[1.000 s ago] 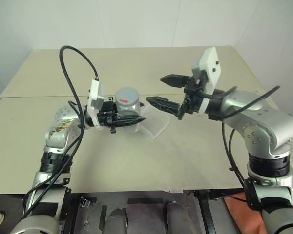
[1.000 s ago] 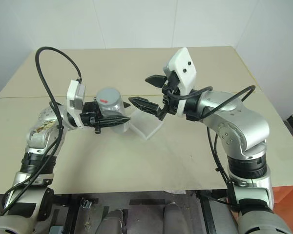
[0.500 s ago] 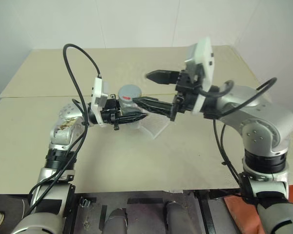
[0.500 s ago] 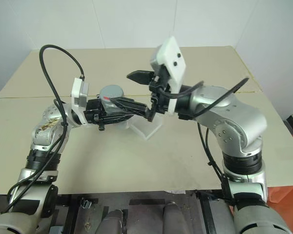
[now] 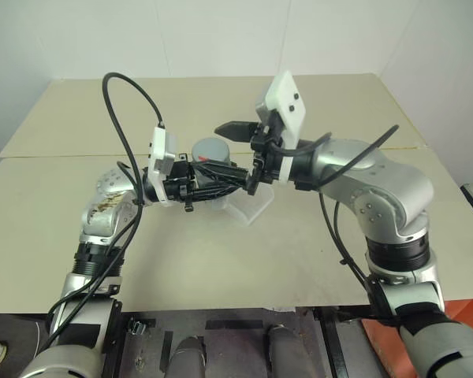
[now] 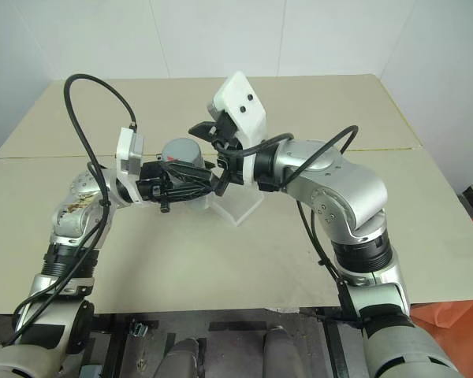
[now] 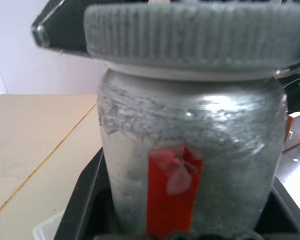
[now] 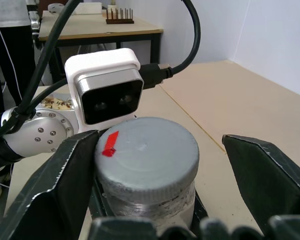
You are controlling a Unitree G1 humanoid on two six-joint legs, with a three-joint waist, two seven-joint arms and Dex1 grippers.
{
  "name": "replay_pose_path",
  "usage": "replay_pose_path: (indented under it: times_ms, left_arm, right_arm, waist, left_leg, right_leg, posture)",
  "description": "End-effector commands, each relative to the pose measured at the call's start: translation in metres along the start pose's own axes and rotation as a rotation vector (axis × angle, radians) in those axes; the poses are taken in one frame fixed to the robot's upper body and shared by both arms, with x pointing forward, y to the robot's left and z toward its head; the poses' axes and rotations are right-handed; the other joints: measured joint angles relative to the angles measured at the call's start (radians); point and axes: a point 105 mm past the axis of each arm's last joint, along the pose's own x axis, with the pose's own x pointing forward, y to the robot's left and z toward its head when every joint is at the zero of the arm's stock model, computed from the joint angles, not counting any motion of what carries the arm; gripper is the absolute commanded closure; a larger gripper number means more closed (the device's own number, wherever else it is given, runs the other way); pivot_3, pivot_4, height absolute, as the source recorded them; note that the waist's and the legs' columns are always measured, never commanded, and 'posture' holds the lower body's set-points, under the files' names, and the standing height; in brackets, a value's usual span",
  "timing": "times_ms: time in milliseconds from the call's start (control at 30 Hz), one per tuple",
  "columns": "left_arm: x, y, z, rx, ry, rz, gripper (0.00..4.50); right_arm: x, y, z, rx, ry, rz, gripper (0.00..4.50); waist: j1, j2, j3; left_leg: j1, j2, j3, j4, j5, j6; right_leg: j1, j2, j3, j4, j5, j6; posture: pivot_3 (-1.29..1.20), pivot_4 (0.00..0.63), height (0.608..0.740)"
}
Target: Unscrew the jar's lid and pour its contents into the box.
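My fingers stand around the lid and closing now would catch it, so it is time for my right gripper to close on the grey lid (image 5: 211,148) (image 8: 145,155).
My left gripper (image 5: 221,181) is shut on the jar (image 7: 190,150), holding it upright above the table. The jar's grey body carries a red strip (image 7: 172,192). The grey ribbed lid (image 8: 145,155) with a red mark (image 8: 109,144) sits on top of the jar (image 5: 207,167). My right gripper (image 5: 219,150) reaches in from the right, open. Its black fingers (image 8: 55,190) stand on either side of the lid (image 5: 211,148), with a gap only on the far side. The clear box (image 5: 252,206) lies on the table just right of and below the jar. The contents are hidden.
The beige table (image 5: 221,260) is made of two boards with a seam (image 5: 63,156) running across it. Its front edge is near me. In the right wrist view a person (image 8: 10,30) stands beside another table (image 8: 90,25) in the background.
My right gripper has swung left from beside the box, and its open fingers now straddle the lid. The left gripper and jar have stayed in place.
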Motion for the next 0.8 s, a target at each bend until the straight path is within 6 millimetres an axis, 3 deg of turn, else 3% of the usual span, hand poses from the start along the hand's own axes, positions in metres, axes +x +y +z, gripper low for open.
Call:
replay_pose_path:
  times_ms: [33, 100, 200, 233, 433, 600, 700, 800]
  left_arm:
    - [0.0, -0.003, 0.01, 0.043, -0.011, -0.013, 2.46]
    - [0.0, -0.003, 0.01, 0.042, -0.01, -0.014, 2.46]
    - [-0.001, -0.003, 0.009, 0.041, -0.008, -0.015, 2.46]
    - [-0.001, -0.003, 0.009, 0.041, -0.007, -0.015, 2.46]
    - [-0.001, -0.002, 0.006, 0.043, 0.008, -0.004, 2.46]
    - [-0.005, 0.003, 0.0, 0.062, 0.041, 0.052, 2.46]
    - [-0.008, 0.013, -0.002, 0.081, 0.065, 0.143, 2.46]
    - [-0.011, 0.024, -0.005, 0.094, 0.087, 0.262, 2.46]
  right_arm:
    - [-0.001, 0.006, 0.015, -0.058, -0.039, 0.028, 0.21]
    - [-0.001, 0.007, 0.015, -0.055, -0.042, 0.031, 0.58]
    - [-0.003, 0.007, 0.018, -0.045, -0.054, 0.039, 1.63]
    - [-0.004, 0.006, 0.019, -0.04, -0.059, 0.04, 1.75]
    - [-0.011, -0.004, 0.036, 0.038, -0.144, 0.014, 1.75]
    - [-0.031, -0.033, 0.048, 0.044, -0.191, -0.139, 1.75]
    - [-0.051, -0.054, 0.031, 0.031, -0.146, -0.3, 1.75]
    - [-0.076, -0.074, -0.003, 0.065, -0.053, -0.491, 1.75]
  waist:
    - [0.0, 0.0, 0.0]
    - [0.0, 0.0, 0.0]
    - [0.0, 0.0, 0.0]
    - [0.0, 0.0, 0.0]
    - [0.0, 0.0, 0.0]
    - [0.001, 0.0, 0.0]
    - [0.004, 0.0, 0.0]
    - [0.005, 0.0, 0.0]
  left_leg:
    - [0.0, 0.0, 0.0, 0.0, 0.0, 0.0]
    - [0.0, 0.0, 0.0, 0.0, 0.0, 0.0]
    - [0.0, 0.0, 0.0, 0.0, 0.0, 0.0]
    - [0.0, 0.0, 0.0, 0.0, 0.0, 0.0]
    - [0.0, 0.0, 0.0, 0.0, 0.0, 0.0]
    - [0.0, 0.0, 0.0, 0.0, 0.0, 0.0]
    - [0.0, 0.0, 0.0, 0.0, 0.0, 0.0]
    - [0.0, 0.0, 0.0, 0.0, 0.0, 0.0]
  right_leg:
    - [0.0, 0.0, 0.0, 0.0, 0.0, 0.0]
    - [0.0, 0.0, 0.0, 0.0, 0.0, 0.0]
    - [0.0, 0.0, 0.0, 0.0, 0.0, 0.0]
    - [0.0, 0.0, 0.0, 0.0, 0.0, 0.0]
    - [0.0, 0.0, 0.0, 0.0, 0.0, 0.0]
    - [0.0, 0.0, 0.0, 0.0, 0.0, 0.0]
    - [0.0, 0.0, 0.0, 0.0, 0.0, 0.0]
    - [0.001, 0.0, 0.0, 0.0, 0.0, 0.0]
  posture:
    - [0.0, 0.15, 0.74]
    - [0.0, 0.15, 0.74]
    - [0.0, 0.15, 0.74]
    - [0.0, 0.15, 0.74]
    - [0.0, 0.15, 0.74]
    - [0.0, 0.15, 0.74]
    - [0.0, 0.15, 0.74]
    - [0.0, 0.15, 0.74]
